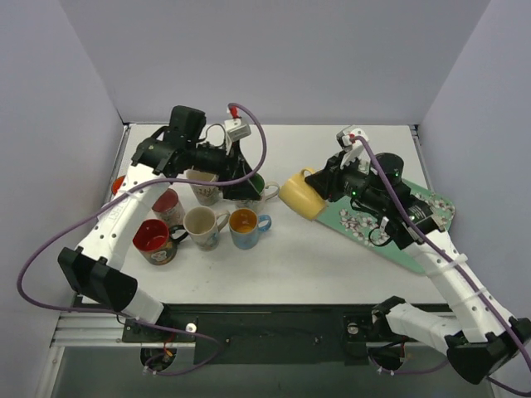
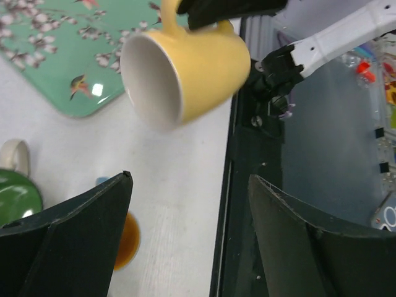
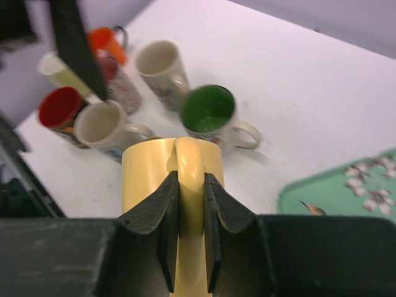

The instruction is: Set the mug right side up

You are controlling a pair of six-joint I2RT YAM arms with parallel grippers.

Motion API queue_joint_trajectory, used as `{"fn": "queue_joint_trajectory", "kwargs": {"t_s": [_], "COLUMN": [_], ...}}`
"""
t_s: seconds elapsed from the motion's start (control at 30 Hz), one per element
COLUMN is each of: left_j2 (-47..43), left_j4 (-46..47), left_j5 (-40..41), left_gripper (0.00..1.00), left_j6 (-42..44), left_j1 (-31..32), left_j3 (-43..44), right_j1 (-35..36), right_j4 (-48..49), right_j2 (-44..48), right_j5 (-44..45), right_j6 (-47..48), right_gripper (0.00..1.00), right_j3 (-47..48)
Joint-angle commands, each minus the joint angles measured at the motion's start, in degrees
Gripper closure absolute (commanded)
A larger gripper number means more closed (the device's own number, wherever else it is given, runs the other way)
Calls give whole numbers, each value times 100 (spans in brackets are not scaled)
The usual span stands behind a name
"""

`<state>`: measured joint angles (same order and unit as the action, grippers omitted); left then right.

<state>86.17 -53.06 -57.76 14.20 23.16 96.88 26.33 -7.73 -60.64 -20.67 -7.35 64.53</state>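
My left gripper has to set the mug upright, so it needs to reach the yellow mug and grip it by its rim point(image 1: 283, 193) point(image 2: 166, 126) and leave the handle to my right gripper.
The yellow mug point(image 1: 300, 196) hangs tilted above the table, just left of the green tray point(image 1: 415, 249). My right gripper point(image 1: 323, 184) is shut on its handle; in the right wrist view the two fingers point(image 3: 168, 204) pinch the handle point(image 3: 190, 162) from both sides. In the left wrist view the yellow mug point(image 2: 204, 71) lies on its side in the air, its white inside facing left. My left gripper point(image 1: 242, 184) is open and empty, hovering over the group of mugs; its two dark fingers point(image 2: 74, 235) stand wide apart.
Several upright mugs stand at the left: a green-lined one point(image 1: 259, 189), an amber-lined blue one point(image 1: 246, 224), a cream one point(image 1: 202, 224), a red one point(image 1: 154, 239), a tall floral one point(image 1: 202, 184). The flowered tray lies at the right.
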Motion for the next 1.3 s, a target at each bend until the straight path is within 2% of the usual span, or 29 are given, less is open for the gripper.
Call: {"fn": "queue_joint_trajectory", "kwargs": {"t_s": [0.0,0.2,0.3,0.37,0.43,0.47,0.5,0.53,0.6,0.63,0.67,0.7,0.73,0.77,0.8,0.87,0.93,1.0,1.1,1.27], "left_j2": [145,251,295,295,339,400,435,470,445,392,383,418,453,566,620,830,1050,1313,1701,1859], "left_j4": [1078,1201,1368,1674,1983,1992,1966,1835,1642,1606,1440,1160,1009,712,579,367,139,-64,-135,435], "left_j5": [-430,-298,-560,-788,-851,-860,-843,-790,-222,-1,715,1070,1839,2230,3104,4143,4822,5377,6151,6268], "left_gripper": [14,13,16,30,58,85,97,100,100,100,100,100,100,100,100,100,100,100,100,100], "left_j6": [-857,-875,-1032,-1304,-1674,-1761,-1771,-1762,-1631,-1561,-1473,-1177,-1017,-676,-542,-199,39,241,426,601], "left_j1": [496,944,1041,1147,1270,1305,1297,1297,1323,1393,1445,1603,1726,1971,2156,2587,2983,3343,3783,4047], "left_j3": [76,-37,-292,-502,-652,-653,-592,-539,-364,-328,-232,-153,-4,58,146,164,156,129,-54,-477], "right_j1": [408,716,725,725,716,707,698,672,646,637,619,611,576,514,470,304,32,-408,-987,-1235], "right_j4": [1413,1519,1721,1765,1870,1897,1880,1837,1460,1084,828,390,55,-87,-289,-657,-1114,-1493,-1732,-1706], "right_j2": [369,386,395,351,334,342,334,342,377,404,456,492,579,728,799,1010,1168,1265,1414,1564], "right_j5": [-535,-517,-526,-500,-413,-360,-290,-254,79,515,763,1331,1650,2184,2686,3442,4354,4850,5072,4949], "right_j6": [-714,-750,-759,-741,-741,-724,-724,-697,-566,-496,-373,-276,-267,-266,-293,-442,-687,-934,-1022,-917], "right_gripper": [100,100,100,100,100,100,100,100,100,96,69,57,37,25,8,7,6,6,5,4], "right_j3": [-134,-90,-186,-222,-327,-414,-441,-485,-485,-459,-442,-442,-485,-572,-652,-819,-951,-1100,-1460,-1742]}}
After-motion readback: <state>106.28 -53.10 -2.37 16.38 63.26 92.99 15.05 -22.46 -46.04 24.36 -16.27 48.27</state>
